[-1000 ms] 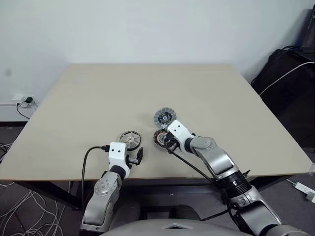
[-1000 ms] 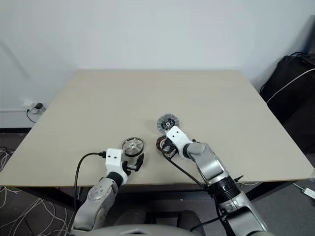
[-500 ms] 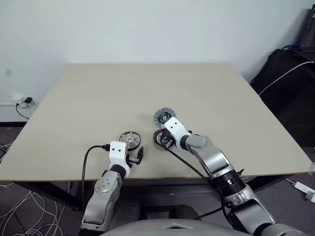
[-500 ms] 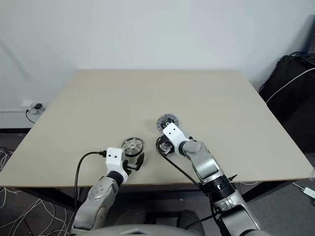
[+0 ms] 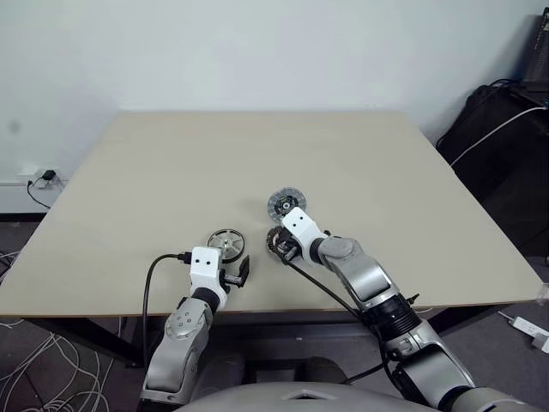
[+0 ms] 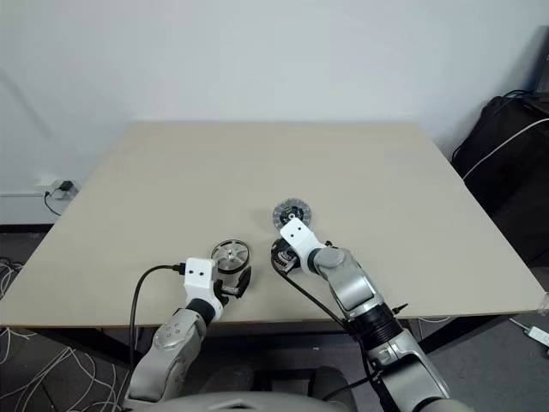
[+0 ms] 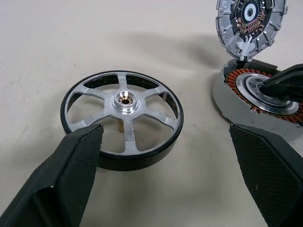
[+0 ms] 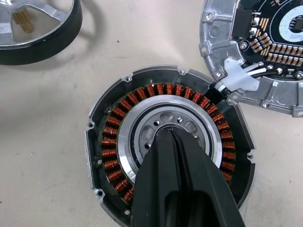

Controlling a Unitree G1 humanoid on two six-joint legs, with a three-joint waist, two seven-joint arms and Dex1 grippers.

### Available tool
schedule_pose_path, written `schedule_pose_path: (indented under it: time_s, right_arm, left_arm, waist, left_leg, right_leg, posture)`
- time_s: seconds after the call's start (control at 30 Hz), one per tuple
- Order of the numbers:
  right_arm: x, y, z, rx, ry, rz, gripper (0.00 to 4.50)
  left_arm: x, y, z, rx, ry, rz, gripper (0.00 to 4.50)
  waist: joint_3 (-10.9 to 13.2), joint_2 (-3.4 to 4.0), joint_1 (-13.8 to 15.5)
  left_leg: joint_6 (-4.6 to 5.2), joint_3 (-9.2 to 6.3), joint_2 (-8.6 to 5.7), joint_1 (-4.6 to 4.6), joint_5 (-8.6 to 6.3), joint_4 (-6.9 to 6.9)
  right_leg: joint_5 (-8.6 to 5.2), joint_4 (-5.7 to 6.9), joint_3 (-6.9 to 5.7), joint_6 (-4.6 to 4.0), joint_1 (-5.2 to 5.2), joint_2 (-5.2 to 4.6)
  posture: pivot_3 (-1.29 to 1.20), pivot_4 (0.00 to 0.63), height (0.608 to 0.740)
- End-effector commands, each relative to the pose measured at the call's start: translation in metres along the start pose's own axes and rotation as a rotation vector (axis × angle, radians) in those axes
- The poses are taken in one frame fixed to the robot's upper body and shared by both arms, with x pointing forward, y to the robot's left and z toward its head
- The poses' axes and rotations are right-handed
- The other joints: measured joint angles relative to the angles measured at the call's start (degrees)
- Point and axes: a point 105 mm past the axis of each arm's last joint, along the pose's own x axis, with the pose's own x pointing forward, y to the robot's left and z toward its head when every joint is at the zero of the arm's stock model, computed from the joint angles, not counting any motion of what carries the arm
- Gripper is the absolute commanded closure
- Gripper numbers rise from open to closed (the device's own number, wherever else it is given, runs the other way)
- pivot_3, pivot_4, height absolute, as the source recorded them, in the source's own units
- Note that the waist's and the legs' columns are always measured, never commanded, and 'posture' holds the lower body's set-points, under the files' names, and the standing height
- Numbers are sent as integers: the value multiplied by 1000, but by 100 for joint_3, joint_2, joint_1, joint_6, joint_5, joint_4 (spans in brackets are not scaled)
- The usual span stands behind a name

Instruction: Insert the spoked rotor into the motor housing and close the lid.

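Observation:
I will put the rotor into the motor housing (image 7: 246, 118), so next I will grab it with my left gripper by its dark rim (image 7: 135, 162).
The spoked rotor (image 7: 122, 113), a silver wheel with a dark rim, lies flat near the table's front edge. To its right sits the motor housing (image 8: 113, 142), its copper windings ringing a pale metal centre. Just beyond it lies the lid (image 8: 265, 52), inner face up, joined to the housing by a white plug with wires. My right gripper (image 8: 169, 134) is shut, with its tips down on the housing's pale centre. My left gripper (image 7: 165, 136) stands open just in front of the rotor, holding nothing.
The beige table (image 5: 257, 154) stretches wide behind the parts. Its front edge runs close under both wrists. A black cable (image 5: 150, 283) hangs from the left wrist over that edge. Dark bags (image 5: 506, 129) stand on the floor at the right.
My right forearm has swung slightly to the left, while its shut tips stay at the housing's centre. The left arm and the parts have not moved.

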Motion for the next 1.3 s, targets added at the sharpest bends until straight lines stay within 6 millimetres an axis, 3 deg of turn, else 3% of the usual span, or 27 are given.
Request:
schedule_pose_path:
  time_s: [0.03,0.33,0.47,0.67,0.8,0.93,1.07,1.3]
  right_arm:
    - [-4,-2,14,-38,-52,-5,4469]
    - [-6,1,11,-46,-42,18,4469]
    - [-13,-7,21,-41,-90,-14,4469]
    - [-29,-18,34,28,-194,-83,4469]
    - [-38,-23,27,79,-227,-125,4469]
    - [-44,-15,8,120,-205,-129,4469]
    - [-46,-6,-4,161,-186,-126,4469]
    - [-48,2,-10,199,-181,-135,4469]
  left_arm:
    - [1,-2,10,-3,-43,-8,0]
    - [1,-2,9,-5,-41,-8,0]
    - [0,-1,10,-3,-45,-3,0]
    - [-2,12,27,-23,-142,61,0]
    - [-5,19,37,-70,-205,95,0]
    - [-5,43,29,-228,-197,217,0]
    - [-1,55,20,-323,-162,247,0]
    - [14,49,16,-457,-118,171,0]
  waist:
    - [0,0,-1]
    - [0,0,0]
    - [0,0,0]
    - [0,-1,10]
    - [0,-1,25]
    - [2,-6,32]
    - [3,-7,23]
    - [16,-28,33]
  left_leg:
    - [0,0,0,0,0,0]
    - [0,0,0,0,0,0]
    - [0,0,0,0,0,0]
    - [0,0,0,-1,0,0]
    - [0,0,0,-1,0,0]
    - [0,0,1,-2,0,0]
    - [1,0,1,1,0,0]
    - [1,0,1,0,0,14]
  right_leg:
    - [0,0,0,0,0,0]
    - [0,0,0,0,0,0]
    - [0,0,0,0,0,0]
    - [0,-1,0,0,-1,0]
    - [0,-2,-1,0,0,0]
    - [0,-3,-1,1,1,0]
    - [0,1,-2,1,1,2]
    - [2,3,-5,6,8,2]
  posture:
    - [0,0,740]
    - [0,0,740]
    - [0,0,740]
    - [0,0,740]
    - [0,0,740]
    - [0,0,740]
    - [0,0,740]
    - [0,0,740]
